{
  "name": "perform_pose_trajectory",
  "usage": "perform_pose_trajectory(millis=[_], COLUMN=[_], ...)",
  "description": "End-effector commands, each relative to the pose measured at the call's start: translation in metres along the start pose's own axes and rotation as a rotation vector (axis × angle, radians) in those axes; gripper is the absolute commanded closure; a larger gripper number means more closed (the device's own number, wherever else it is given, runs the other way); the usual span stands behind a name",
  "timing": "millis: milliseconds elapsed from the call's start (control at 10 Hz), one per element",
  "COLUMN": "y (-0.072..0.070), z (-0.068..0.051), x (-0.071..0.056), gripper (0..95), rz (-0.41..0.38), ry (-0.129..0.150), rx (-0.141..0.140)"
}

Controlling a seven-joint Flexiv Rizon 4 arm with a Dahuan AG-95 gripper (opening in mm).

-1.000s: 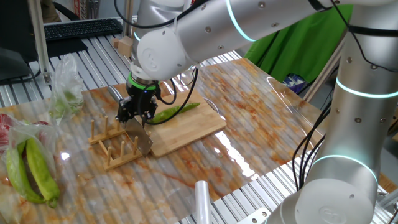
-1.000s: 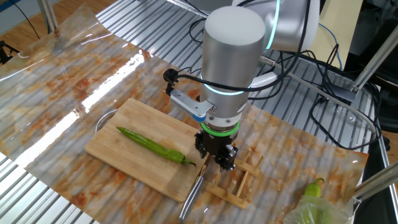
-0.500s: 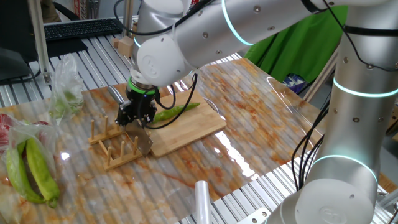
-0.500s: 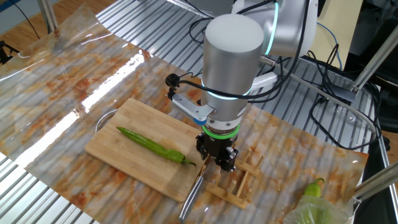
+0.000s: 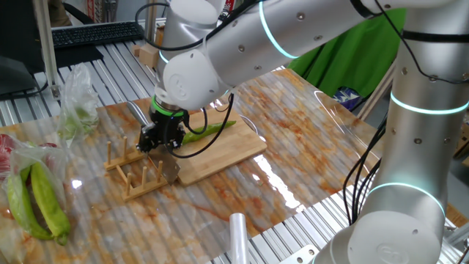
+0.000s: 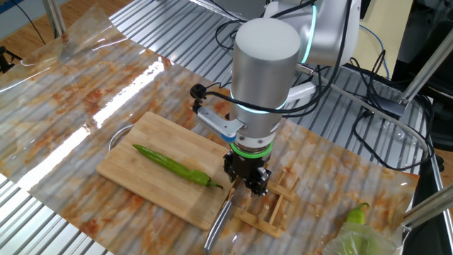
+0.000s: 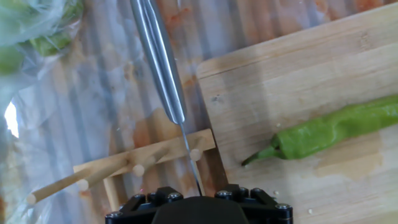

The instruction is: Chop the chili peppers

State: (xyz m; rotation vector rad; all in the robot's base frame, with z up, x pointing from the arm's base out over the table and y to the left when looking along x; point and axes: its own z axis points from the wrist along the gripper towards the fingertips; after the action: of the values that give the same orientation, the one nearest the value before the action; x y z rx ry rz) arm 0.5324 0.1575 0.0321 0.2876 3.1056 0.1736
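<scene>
The steel handle is rounded and sloping. The gripper picks up the knife by the flat sides of its upright blade (image 5: 165, 163), at the spine, next, to chop.
One whole slender green chili pepper (image 5: 210, 131) lies uncut on the bamboo cutting board (image 5: 234, 150). It also shows in the other fixed view (image 6: 173, 165) and in the hand view (image 7: 336, 127), stem end toward the rack. A steel knife (image 7: 158, 56) rests on edge in a wooden peg rack (image 5: 135, 176) beside the board, its handle (image 6: 218, 223) sticking out. My gripper (image 6: 246, 185) hangs just above the knife's blade and the rack, fingers apart, holding nothing. The hand view shows the gripper body and its parted fingers at the bottom edge.
A clear bag with thick yellow-green peppers (image 5: 37, 198) lies at the table's left end; one such pepper (image 6: 356, 212) shows in the other fixed view. Another plastic bag (image 5: 77, 110) lies behind the rack. The marbled mat has curled glossy edges.
My gripper has moved down slightly, toward the rack. The knife and chili have not moved.
</scene>
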Motion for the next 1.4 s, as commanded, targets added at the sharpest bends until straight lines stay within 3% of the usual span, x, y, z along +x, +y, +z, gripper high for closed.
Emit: perform_pose_trajectory(millis=[100,400,600,1000,1100,1400], y=[-0.0007,-0.0004,-0.0003,-0.0001,0.0024,0.009], z=[0.0016,0.0012,0.0012,0.0008,-0.0002,-0.0046], x=[0.0006,0.0008,0.0009,0.001,0.0024,0.0061], gripper=[57.0,57.0,95.0,95.0,95.0,95.0], rz=[0.002,-0.001,-0.006,-0.006,0.005,0.014], ry=[-0.001,-0.002,-0.002,-0.004,0.001,-0.002], rx=[-0.001,-0.012,-0.011,-0.007,-0.036,-0.006])
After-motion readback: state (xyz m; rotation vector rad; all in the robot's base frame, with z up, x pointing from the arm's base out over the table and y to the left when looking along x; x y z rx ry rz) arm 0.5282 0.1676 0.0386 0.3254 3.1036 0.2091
